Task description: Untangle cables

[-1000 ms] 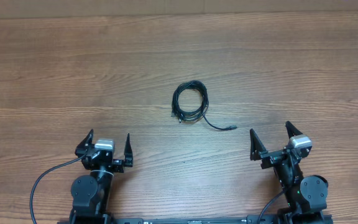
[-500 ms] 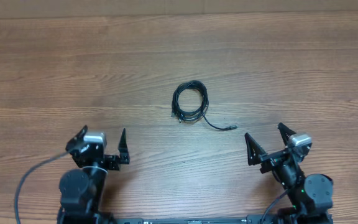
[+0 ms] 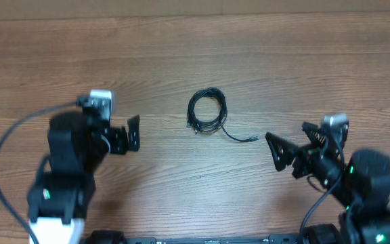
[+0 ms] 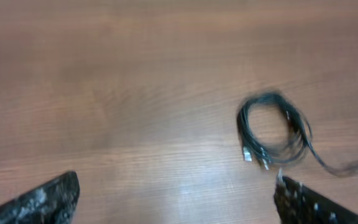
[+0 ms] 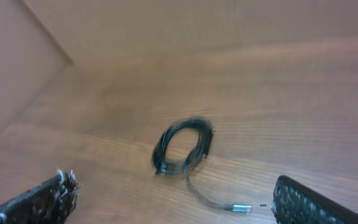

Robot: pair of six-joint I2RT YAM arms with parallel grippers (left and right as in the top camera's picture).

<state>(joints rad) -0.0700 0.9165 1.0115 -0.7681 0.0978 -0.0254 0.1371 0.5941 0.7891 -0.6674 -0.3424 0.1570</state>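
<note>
The left gripper grabs the coil by the side nearest that gripper next, leaving the coil's opposite side free for my right gripper to untangle the cables.
The cables (image 3: 206,110) lie as a small black coiled tangle on the middle of the wooden table, with one loose strand trailing right to a small plug (image 3: 251,139). The coil also shows in the left wrist view (image 4: 272,129) and in the right wrist view (image 5: 182,145), where the silver plug end (image 5: 241,209) lies near the right finger. My left gripper (image 3: 117,132) is open and empty, left of the coil. My right gripper (image 3: 291,146) is open and empty, right of the plug.
The wooden table (image 3: 195,61) stretches far beyond the coil. A thick black wire (image 3: 5,146) loops from the left arm at the left edge. A wall or panel edge shows at the upper left of the right wrist view (image 5: 17,50).
Both arms have risen and reached forward from the near edge toward the coil. The left gripper moved up the table; the right turned toward the plug. The cables have not moved.
</note>
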